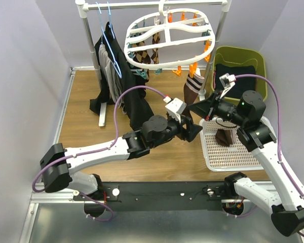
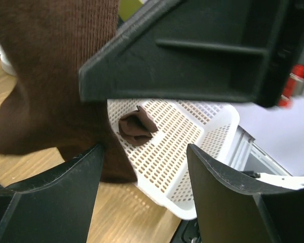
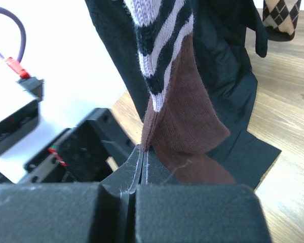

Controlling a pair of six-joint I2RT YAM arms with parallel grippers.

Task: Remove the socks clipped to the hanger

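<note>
The tray [image 2: 192, 131] still shows between my fingers, so it is too early for my left gripper to close; it should move about 7 cm outward and about 4 cm to the left first, then close on the sock.
The white oval hanger [image 1: 167, 38] hangs from the rail at the back, with diamond-patterned socks [image 1: 142, 50] clipped on its left side. A brown sock [image 1: 192, 86] with a striped cuff hangs from its front right. My right gripper [image 3: 143, 151] is shut, and its tips pinch the lower edge of that brown sock [image 3: 187, 116]. My left gripper [image 2: 142, 182] stands open just below and beside the right gripper [image 1: 196, 109], with nothing between its fingers. The brown sock [image 2: 50, 76] hangs against its left finger. Another brown sock [image 2: 137, 126] lies crumpled in the white tray [image 2: 192, 131].
Black garments [image 1: 126, 86] on thin blue hangers [image 1: 109, 30] hang from the rail at the left, reaching the wooden table. A green bin [image 1: 258, 61] with dark cloth stands at the back right. The white perforated tray [image 1: 213, 157] sits at the right front.
</note>
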